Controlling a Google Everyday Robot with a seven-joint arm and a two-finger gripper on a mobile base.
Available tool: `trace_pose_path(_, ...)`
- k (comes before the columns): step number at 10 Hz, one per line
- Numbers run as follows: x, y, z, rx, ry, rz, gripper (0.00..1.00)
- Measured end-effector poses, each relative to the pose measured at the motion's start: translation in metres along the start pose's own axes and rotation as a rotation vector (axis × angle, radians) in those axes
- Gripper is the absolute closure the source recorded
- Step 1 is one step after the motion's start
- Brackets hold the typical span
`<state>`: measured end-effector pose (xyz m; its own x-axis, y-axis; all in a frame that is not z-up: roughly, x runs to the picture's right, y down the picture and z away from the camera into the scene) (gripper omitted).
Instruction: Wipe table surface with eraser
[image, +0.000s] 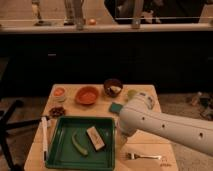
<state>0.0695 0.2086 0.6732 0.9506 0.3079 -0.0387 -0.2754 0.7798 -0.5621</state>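
Observation:
My gripper will next grab the eraser (95, 138) by its long brown sides. Then it can wipe the table surface.
The eraser (95, 138), a pale block with brown sides, lies inside the green tray (62, 156) on the left half of the tan wooden table surface (147, 146). My white arm reaches in from the right, across the table's middle. Its gripper (120, 143) hangs at the tray's right edge, just right of the eraser and apart from it. The gripper is open and holds nothing.
In the tray, a green vegetable (79, 145) lies beside the eraser. At the back stand an orange bowl (87, 95), a dark bowl (113, 87), a teal sponge (116, 107) and a green cup (131, 93). A white pen (45, 137) lies left of the tray, a fork (145, 156) front right.

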Motion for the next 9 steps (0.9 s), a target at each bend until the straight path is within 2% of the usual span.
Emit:
trace_pose_path(7,0.0,0.0,0.0,0.0,-0.003,0.001,0.2)
trace_pose_path(9,-0.006,0.009,0.002,-0.005,-0.012,0.026,0.2)
